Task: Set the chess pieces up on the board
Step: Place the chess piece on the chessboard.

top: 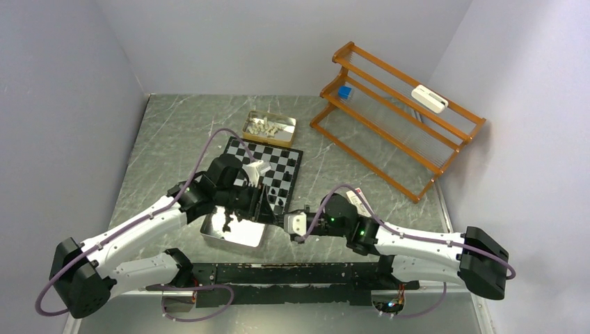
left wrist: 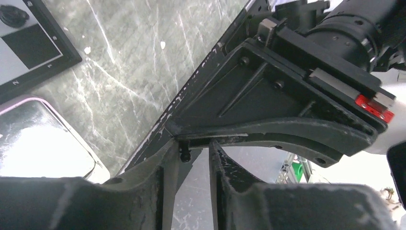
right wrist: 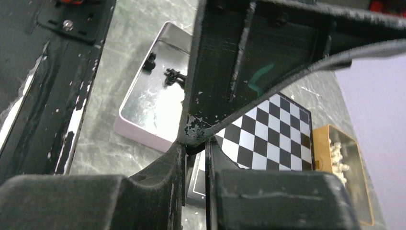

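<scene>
The black chess piece should go on the chessboard base first, so my left gripper should next take it from my right gripper by its rounded head.
My two grippers meet tip to tip above the table to the right of the silver tray (top: 236,235), by the board's near right corner. A tiny black chess piece (left wrist: 185,154) hangs at the tips of my right gripper (right wrist: 195,143), which is shut on it. My left gripper (left wrist: 194,143) stands open around that piece, with a gap showing between its fingers (left wrist: 165,167). A few black pieces (right wrist: 173,75) lie in the silver tray (right wrist: 143,110). One black piece (left wrist: 13,17) stands on a square near the board's corner (left wrist: 28,45). Cream pieces (top: 268,126) fill a gold tray (top: 289,125) behind the board.
An orange-brown wooden rack (top: 396,118) stands at the back right with a blue item (top: 344,91) and a white item (top: 428,99) on it. A black base rail (top: 292,273) runs along the near edge. A small packet (top: 357,200) lies beside the right arm.
</scene>
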